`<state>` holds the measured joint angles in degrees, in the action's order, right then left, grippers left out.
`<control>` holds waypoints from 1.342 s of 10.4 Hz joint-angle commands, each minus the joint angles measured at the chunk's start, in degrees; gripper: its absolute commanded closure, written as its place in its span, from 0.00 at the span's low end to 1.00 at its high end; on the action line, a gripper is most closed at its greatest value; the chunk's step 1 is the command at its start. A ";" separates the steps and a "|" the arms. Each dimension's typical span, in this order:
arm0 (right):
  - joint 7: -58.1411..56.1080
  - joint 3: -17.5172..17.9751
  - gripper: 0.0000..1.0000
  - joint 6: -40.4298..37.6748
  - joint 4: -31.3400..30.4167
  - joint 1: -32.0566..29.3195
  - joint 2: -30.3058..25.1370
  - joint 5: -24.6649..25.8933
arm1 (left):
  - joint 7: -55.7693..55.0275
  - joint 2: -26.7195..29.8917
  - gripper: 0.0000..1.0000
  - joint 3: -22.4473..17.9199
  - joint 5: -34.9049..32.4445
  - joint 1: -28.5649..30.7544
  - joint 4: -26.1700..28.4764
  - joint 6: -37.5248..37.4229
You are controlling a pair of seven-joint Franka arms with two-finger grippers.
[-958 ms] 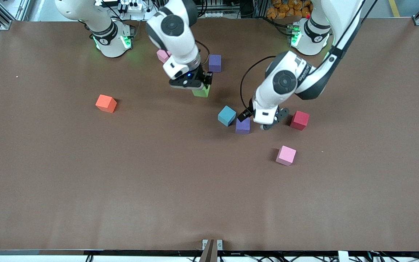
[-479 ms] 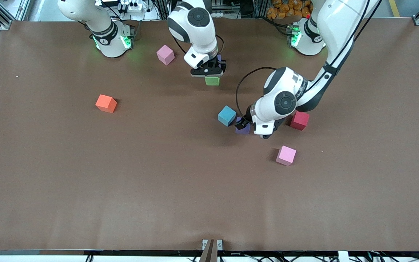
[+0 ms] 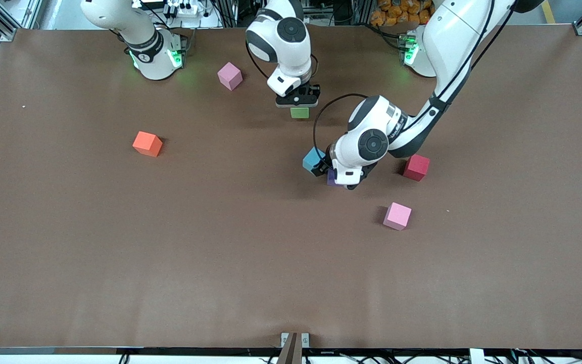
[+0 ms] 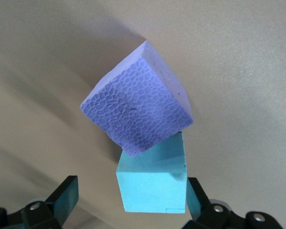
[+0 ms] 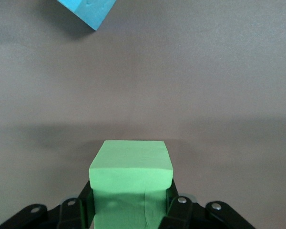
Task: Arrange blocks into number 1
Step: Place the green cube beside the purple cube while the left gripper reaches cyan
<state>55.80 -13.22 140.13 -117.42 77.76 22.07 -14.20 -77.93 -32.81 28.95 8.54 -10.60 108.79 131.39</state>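
My left gripper needs to go lower before it closes on the light blue block (image 3: 312,161), because my fingertips are above the table and don't reach the block yet.
My right gripper (image 3: 298,105) is shut on the green block (image 3: 299,112) (image 5: 131,186), which fills the space between its fingers; its own view shows bare table under it. My left gripper (image 3: 327,172) (image 4: 131,200) is open and low over the light blue block (image 3: 312,161) (image 4: 152,179), which lies between its spread fingers (image 4: 64,198), close to one of them. A purple block (image 3: 332,178) (image 4: 136,112) touches the light blue one at a corner. The orange block (image 3: 147,143) lies alone toward the right arm's end of the table.
A red cube (image 3: 417,167) sits beside the left arm's hand. One pink cube (image 3: 397,216) lies nearer the front camera than that. Another pink cube (image 3: 230,76) sits near the right arm's base.
The right gripper carried the green block toward the robots' bases and the left arm's end. The left gripper swung over from beside the red cube to straddle the light blue block.
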 commanded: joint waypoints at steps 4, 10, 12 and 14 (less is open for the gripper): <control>3.26 2.06 0.30 2.25 -2.54 0.90 -0.27 1.11 | -3.10 -3.13 0.00 0.14 1.04 -2.76 -0.42 6.41; 3.17 1.97 0.00 2.43 -8.15 -1.73 -8.59 2.85 | -3.10 -5.78 0.27 0.06 0.08 -3.55 -0.16 9.59; 2.74 3.54 0.00 1.64 -12.98 -6.89 -16.14 7.15 | -2.67 -5.25 1.00 -0.03 -0.36 -3.20 -0.24 9.59; -2.24 7.32 0.00 -1.24 -15.46 -16.63 -21.25 9.01 | -2.22 -3.06 1.00 0.05 -3.86 -2.32 -0.51 9.50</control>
<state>56.79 -9.31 140.42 -127.99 68.28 7.52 -6.97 -80.04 -38.13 28.98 7.27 -13.38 108.19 141.01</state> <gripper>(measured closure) 0.000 0.370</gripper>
